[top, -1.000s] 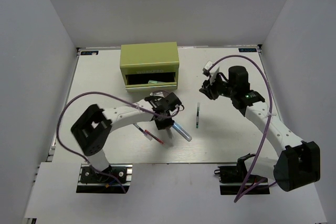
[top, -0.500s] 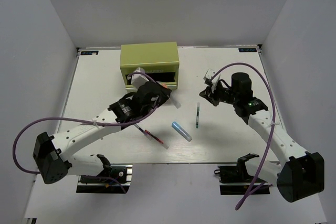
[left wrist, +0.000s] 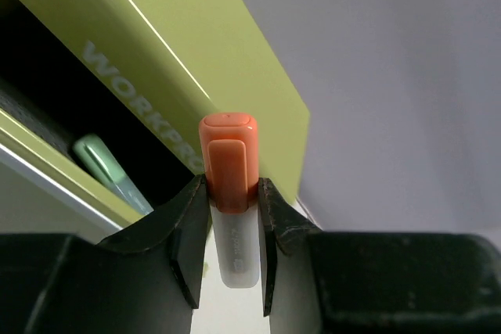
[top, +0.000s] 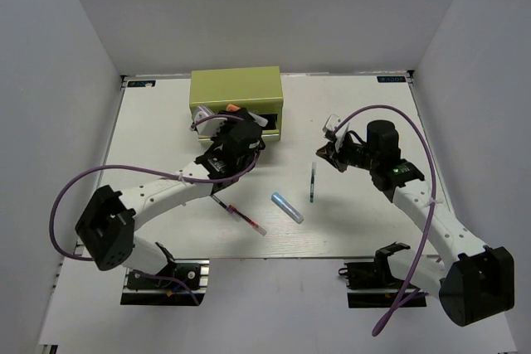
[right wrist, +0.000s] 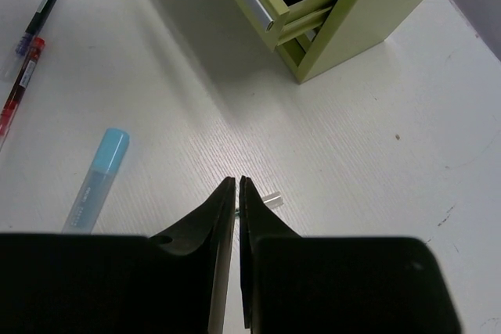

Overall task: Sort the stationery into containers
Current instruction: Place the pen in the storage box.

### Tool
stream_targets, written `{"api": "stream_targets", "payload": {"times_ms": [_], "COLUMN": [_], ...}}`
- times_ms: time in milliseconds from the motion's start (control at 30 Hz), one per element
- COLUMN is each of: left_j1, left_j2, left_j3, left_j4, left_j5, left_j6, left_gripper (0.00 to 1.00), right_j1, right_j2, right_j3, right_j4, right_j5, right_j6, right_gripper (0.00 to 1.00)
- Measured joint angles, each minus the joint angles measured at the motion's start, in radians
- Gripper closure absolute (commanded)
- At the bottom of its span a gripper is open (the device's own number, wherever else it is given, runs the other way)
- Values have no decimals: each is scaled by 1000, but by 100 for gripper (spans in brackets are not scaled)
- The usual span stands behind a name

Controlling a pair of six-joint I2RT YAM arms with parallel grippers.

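My right gripper is closed and empty above the dark green pen [top: 312, 181]. The pen would stay where it is if I lifted my right gripper now.
My left gripper [top: 235, 122] is shut on the orange-capped highlighter [top: 232, 109] and holds it at the open drawer [left wrist: 47, 158] of the olive-green chest [top: 236, 89]. In the left wrist view the highlighter [left wrist: 228, 163] stands cap-up between my fingers. A green-capped highlighter [left wrist: 109, 170] lies in the drawer. My right gripper [top: 320, 152] is shut and empty above the far end of the dark green pen [top: 312, 181]. The blue-capped highlighter [top: 287, 206], the red-white pen [top: 247, 218] and the dark purple-capped pen [top: 221, 202] lie on the table.
In the right wrist view the blue-capped highlighter [right wrist: 95, 181] lies left of my shut gripper [right wrist: 237, 185], two thin pens [right wrist: 27, 52] lie at the top left, and the chest [right wrist: 352, 5] stands ahead. White walls enclose the table [top: 373, 221].
My left arm has swung from the table's middle back to the chest's open drawer, carrying the orange-capped highlighter. My right gripper has drifted slightly nearer the dark green pen.
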Motion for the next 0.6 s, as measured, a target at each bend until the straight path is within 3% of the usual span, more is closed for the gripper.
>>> {"api": "stream_targets", "payload": {"times_ms": [367, 500, 533, 567, 600], "left_j1": [82, 99, 102, 104, 105], "left_j2": [140, 171, 174, 175, 175], "left_j3": [-11, -11, -11, -11, -11], "left_j4": [130, 134, 134, 134, 134], "left_j5": [-44, -35, -31, -27, -23], "left_j6": [10, 18, 21, 23, 25], "left_gripper": [100, 100, 93, 77, 70], "right_j1": [-2, -5, -5, -5, -5], "right_j2": [-5, -5, -5, -5, -5], "right_j3": [-15, -15, -15, -15, -15], "right_j4": [6, 6, 6, 6, 5], "right_j5": [11, 13, 13, 12, 11], "right_j6": [-13, -15, -15, -16, -18], "right_gripper": [84, 71, 65, 63, 61]}}
